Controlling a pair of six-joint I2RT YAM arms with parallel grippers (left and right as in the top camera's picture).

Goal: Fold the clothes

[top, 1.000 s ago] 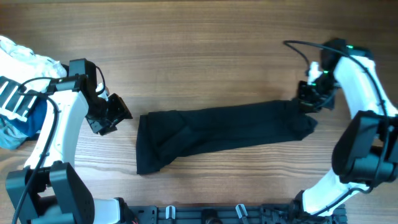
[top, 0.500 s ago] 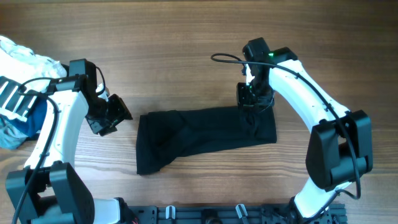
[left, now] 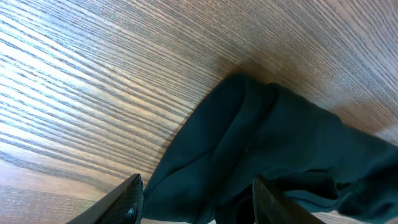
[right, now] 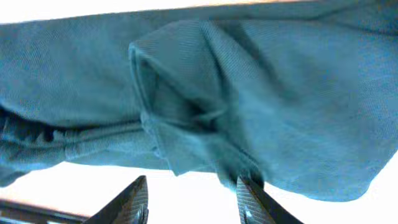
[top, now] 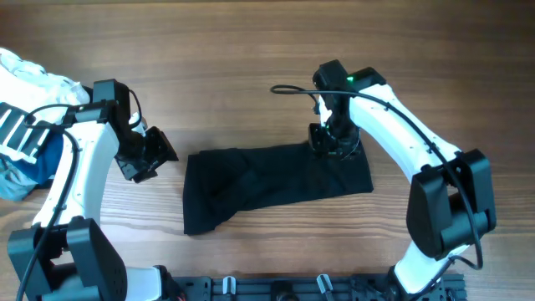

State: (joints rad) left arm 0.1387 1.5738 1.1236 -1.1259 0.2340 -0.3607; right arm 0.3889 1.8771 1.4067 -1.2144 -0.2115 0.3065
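The black T-shirt [top: 276, 180] needs to fold over the rest, so I will next grab it with my left gripper by its straight-edged left end, opposite the doubled-back end.
The black T-shirt [top: 276, 180] lies as a long folded band across the middle of the wooden table, its right end doubled back over itself. My right gripper [top: 330, 144] sits on the shirt's upper right part. In the right wrist view its jaws [right: 193, 199] are apart, with bunched shirt fabric [right: 249, 93] above them touching the right finger and nothing between them. My left gripper [top: 159, 155] is open just left of the shirt's left end. In the left wrist view its fingers [left: 196, 199] frame the shirt's straight-edged end [left: 280, 149].
A white garment with black stripes [top: 25, 109] and a blue garment [top: 25, 171] lie piled at the table's far left edge, behind my left arm. A black rail [top: 276, 288] runs along the front edge.
My right gripper has carried the shirt's right end leftward over the shirt, so the band is now much shorter. The left arm has not moved.
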